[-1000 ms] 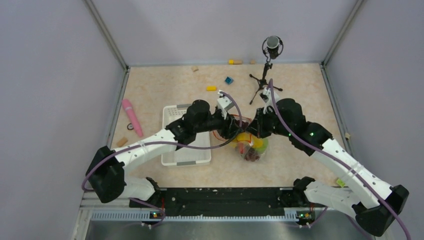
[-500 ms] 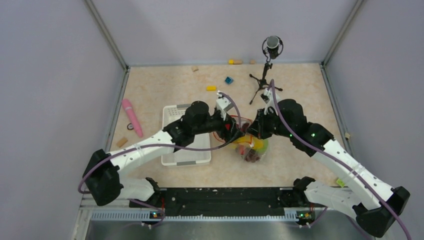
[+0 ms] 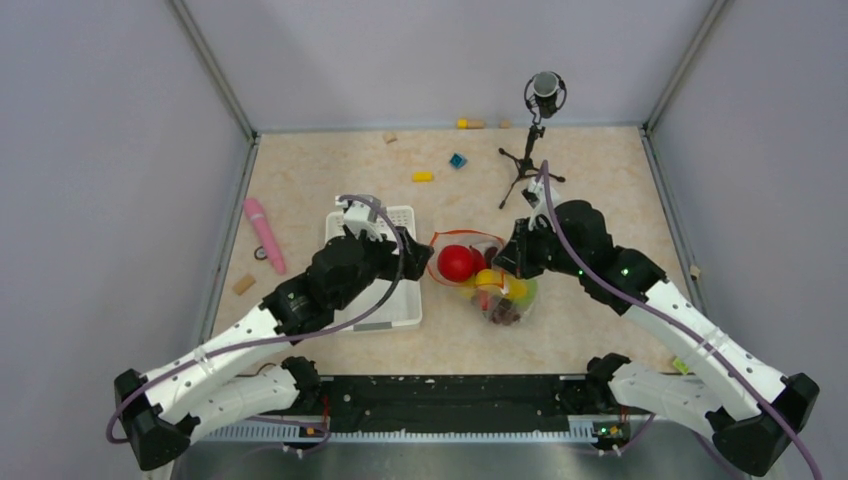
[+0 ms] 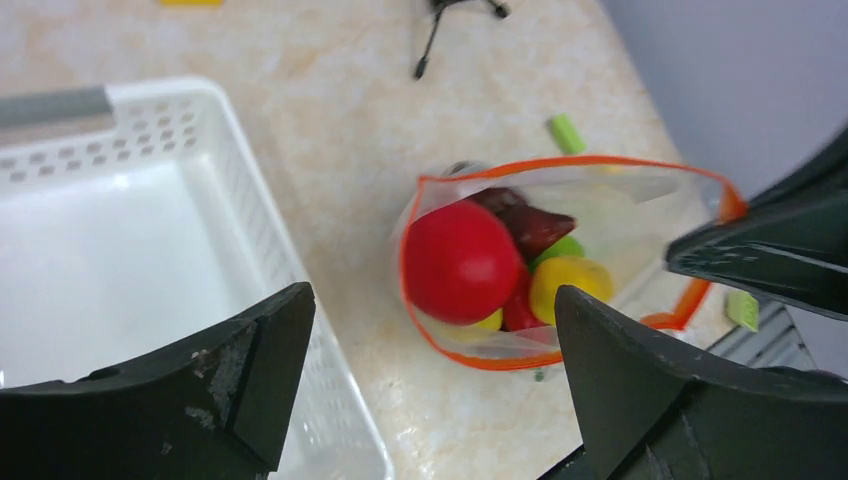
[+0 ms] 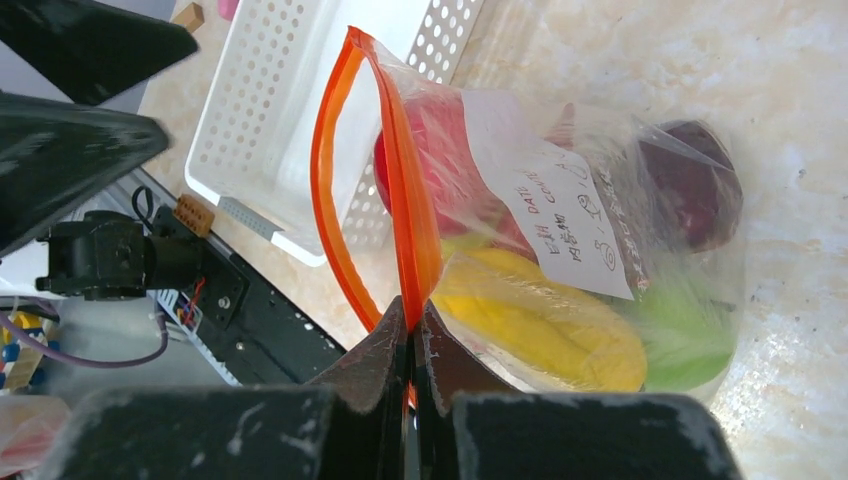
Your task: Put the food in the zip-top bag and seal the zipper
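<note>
My left gripper grabs the bag's zipper edge nearest the basket (image 4: pixel 412 203) next, opposite my right gripper, to set the bag upright, with its opening open.
The clear zip-top bag (image 3: pixel 495 290) lies at mid-table, its mouth open toward the left. Its orange-red zipper (image 5: pixel 400 200) forms an open loop (image 4: pixel 560 165). Inside are the red apple (image 4: pixel 460 260), yellow pieces (image 5: pixel 545 320), green fruit (image 5: pixel 680 335), maroon fruit (image 5: pixel 695 190). A white label (image 5: pixel 545 215) is on the bag. My right gripper (image 5: pixel 412 310) is shut on the zipper strip at the mouth's right side (image 3: pixel 505 258). My left gripper (image 4: pixel 430 380) is open and empty, left of the bag, above the basket's edge (image 3: pixel 400 255).
A white plastic basket (image 3: pixel 345 305) stands left of the bag. A pink stick (image 3: pixel 265 235) lies at the far left. Small yellow (image 3: pixel 423 177) and blue (image 3: pixel 458 160) blocks and a microphone tripod (image 3: pixel 530 150) are at the back.
My left gripper has let go at the bag's mouth and pulled back left toward the basket. The red apple now shows in the open mouth. The right gripper has kept its hold.
</note>
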Motion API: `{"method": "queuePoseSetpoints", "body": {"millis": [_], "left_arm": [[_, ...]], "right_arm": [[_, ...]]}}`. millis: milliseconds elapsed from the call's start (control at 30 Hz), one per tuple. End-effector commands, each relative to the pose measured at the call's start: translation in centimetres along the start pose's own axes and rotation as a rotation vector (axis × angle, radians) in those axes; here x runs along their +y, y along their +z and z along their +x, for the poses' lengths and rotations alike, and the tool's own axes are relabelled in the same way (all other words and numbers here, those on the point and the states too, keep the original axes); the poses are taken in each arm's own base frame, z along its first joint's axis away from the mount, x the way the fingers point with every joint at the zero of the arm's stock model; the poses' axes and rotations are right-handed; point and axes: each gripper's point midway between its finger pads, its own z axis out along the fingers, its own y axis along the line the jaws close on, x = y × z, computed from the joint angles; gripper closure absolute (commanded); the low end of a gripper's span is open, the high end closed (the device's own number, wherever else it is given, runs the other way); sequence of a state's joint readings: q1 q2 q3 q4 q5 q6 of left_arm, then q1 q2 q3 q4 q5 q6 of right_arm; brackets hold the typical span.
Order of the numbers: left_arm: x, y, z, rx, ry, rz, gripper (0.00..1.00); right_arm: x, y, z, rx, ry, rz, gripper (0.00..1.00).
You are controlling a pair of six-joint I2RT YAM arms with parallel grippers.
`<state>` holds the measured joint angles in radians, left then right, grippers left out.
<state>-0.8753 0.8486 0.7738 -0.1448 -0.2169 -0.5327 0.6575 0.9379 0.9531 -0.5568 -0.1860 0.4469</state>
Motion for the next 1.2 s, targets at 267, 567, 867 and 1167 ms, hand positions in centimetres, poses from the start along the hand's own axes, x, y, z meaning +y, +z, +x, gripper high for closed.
{"method": "queuePoseSetpoints", "body": {"millis": [267, 567, 867, 1167], "left_arm": [[2.7, 4.1, 6.3, 0.157, -0.155, -0.165, 0.42], [1.8, 6.9, 6.8, 0.21, -0.135, -0.17, 0.65], [0.2, 8.5, 4.6, 0.163, -0.075, -0.118, 1.0], [-5.7, 9.8, -0.1, 0.13, 0.162, 0.141, 1.0]], "right_arm": [[0.4, 0.4, -1.7, -0.082, 0.002, -0.032, 1.0], [0.1, -0.4, -1.1, -0.092, -0.006, -0.028, 1.0], [0.6, -0.6, 0.2, -0.052, -0.019, -0.071, 1.0], [4.8, -1.5, 2.1, 0.032, -0.081, -0.348, 0.98]]}}
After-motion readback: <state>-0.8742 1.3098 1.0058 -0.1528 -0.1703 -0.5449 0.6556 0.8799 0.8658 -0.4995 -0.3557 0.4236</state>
